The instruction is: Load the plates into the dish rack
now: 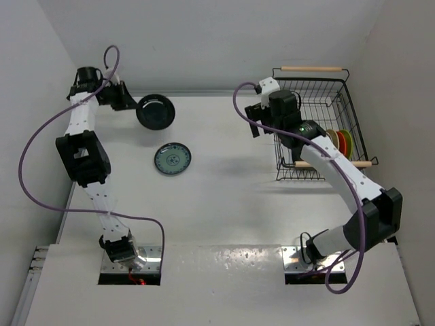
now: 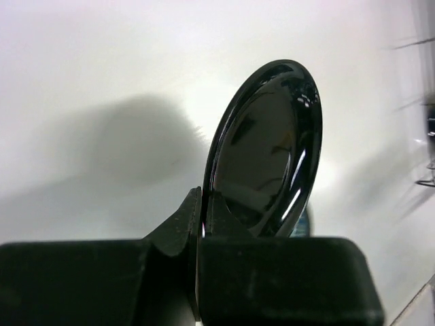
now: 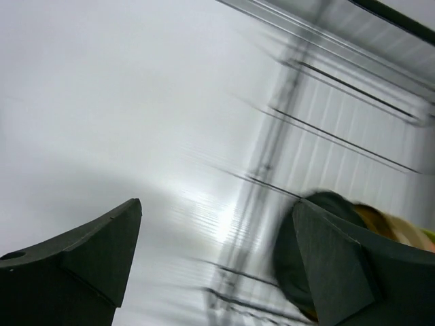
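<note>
The glossy black plate (image 1: 155, 112) needs to go in the rack. My right gripper will grab its rim next, opposite my left gripper.
My left gripper (image 1: 133, 104) is shut on the rim of a glossy black plate (image 1: 155, 112) and holds it above the table at the far left; the left wrist view shows the plate (image 2: 268, 149) on edge between the fingers (image 2: 178, 221). A blue-grey patterned plate (image 1: 172, 159) lies flat on the table below it. The black wire dish rack (image 1: 325, 95) stands at the far right with several plates (image 1: 341, 140) on edge inside. My right gripper (image 1: 255, 112) is open and empty at the rack's left side; its wrist view shows blurred rack wires (image 3: 272, 163) and plates (image 3: 326, 210).
A white wall runs along the back of the table. The rack's wooden handles (image 1: 311, 68) lie at its far and near ends. The right arm (image 1: 340, 173) crosses over the rack's near edge.
</note>
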Controlling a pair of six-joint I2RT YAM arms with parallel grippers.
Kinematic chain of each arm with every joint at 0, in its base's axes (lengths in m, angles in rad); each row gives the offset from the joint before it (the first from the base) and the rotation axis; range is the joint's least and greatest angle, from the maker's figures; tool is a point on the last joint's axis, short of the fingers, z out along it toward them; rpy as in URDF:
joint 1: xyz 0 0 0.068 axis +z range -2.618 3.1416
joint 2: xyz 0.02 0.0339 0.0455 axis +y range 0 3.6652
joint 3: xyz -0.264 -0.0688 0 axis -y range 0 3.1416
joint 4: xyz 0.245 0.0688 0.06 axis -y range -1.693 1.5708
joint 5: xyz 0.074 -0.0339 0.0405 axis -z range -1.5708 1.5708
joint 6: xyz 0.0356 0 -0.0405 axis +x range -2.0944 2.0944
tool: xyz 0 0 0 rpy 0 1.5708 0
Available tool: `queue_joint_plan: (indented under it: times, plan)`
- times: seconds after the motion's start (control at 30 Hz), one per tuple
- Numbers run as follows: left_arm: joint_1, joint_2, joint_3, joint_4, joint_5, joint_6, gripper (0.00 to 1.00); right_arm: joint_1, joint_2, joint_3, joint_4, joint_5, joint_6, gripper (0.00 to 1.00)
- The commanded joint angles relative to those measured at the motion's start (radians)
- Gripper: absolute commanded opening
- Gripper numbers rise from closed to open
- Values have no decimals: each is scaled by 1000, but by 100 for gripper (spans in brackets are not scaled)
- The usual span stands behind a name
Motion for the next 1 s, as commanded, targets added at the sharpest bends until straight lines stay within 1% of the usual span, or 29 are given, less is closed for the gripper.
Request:
queue_joint_plan:
  times: [0.0, 0.03, 0.07, 0.1, 0.13, 0.17, 0.2, 0.23, 0.33, 0.37, 0.43, 0.47, 0.53, 0.57, 0.63, 0.67, 0.73, 0.8, 0.83, 0.87, 0.9, 0.93, 0.97]
  plan:
    - [-110, -197, 42, 15, 128, -13, 0, 13, -31, 29, 157, -363, 172, 91]
    - [-133, -214, 23, 15, 146, -13, 0, 13, -18, 26, 188, -406, 172, 91]
    - [-157, -229, 5, 15, 178, -3, 0, 19, -8, 25, 261, -484, 222, 91]
    - [-181, -257, -38, 15, 194, -2, 0, 14, 10, 30, 282, -535, 245, 91]
    - [-223, -271, -58, 15, 194, 7, 0, 19, 34, 36, 303, -555, 268, 91]
    - [-245, -284, -76, 15, 203, 23, 0, 16, 53, 41, 341, -598, 342, 91]
    - [-263, -297, -92, 15, 203, 33, 0, 19, 64, 53, 375, -636, 360, 91]
    - [-299, -323, -116, 15, 203, 53, 0, 14, 108, 58, 395, -664, 399, 91]
    - [-348, -358, -139, 15, 220, 76, 0, 17, 171, 62, 472, -699, 483, 90]
    - [-371, -367, -139, 15, 229, 85, 0, 19, 182, 62, 481, -702, 517, 87]
    - [-380, -383, -150, 15, 245, 85, 0, 17, 211, 44, 533, -731, 549, 82]
    - [-389, -383, -150, 15, 245, 85, 0, 19, 225, 33, 544, -739, 583, 70]
    - [-389, -392, -141, 15, 254, 85, 0, 17, 237, 13, 584, -764, 598, 55]
    - [-389, -392, -141, 15, 254, 85, 0, 19, 237, 1, 592, -764, 606, 39]
    - [-389, -392, -141, 15, 245, 85, 0, 19, 243, -8, 595, -771, 628, 21]
    - [-389, -392, -141, 15, 236, 85, 0, 16, 233, -13, 595, -773, 626, 8]
    - [-389, -392, -141, 15, 222, 85, 0, 13, 211, -28, 609, -759, 612, 0]
    - [-389, -392, -141, 15, 196, 85, 0, 5, 178, -45, 603, -745, 595, 0]
    - [-389, -392, -130, 15, 167, 85, 6, 0, 168, -42, 580, -718, 579, 0]
    - [-389, -392, -130, 15, 147, 85, 30, -3, 148, -44, 567, -699, 568, 0]
    - [-380, -392, -130, 15, 99, 85, 87, 9, 125, -28, 503, -626, 518, 0]
    - [-380, -392, -119, 15, 72, 94, 100, -9, 112, -19, 472, -626, 497, 0]
    - [-380, -392, -119, -3, 36, 94, 100, -14, 64, -11, 440, -545, 468, 0]
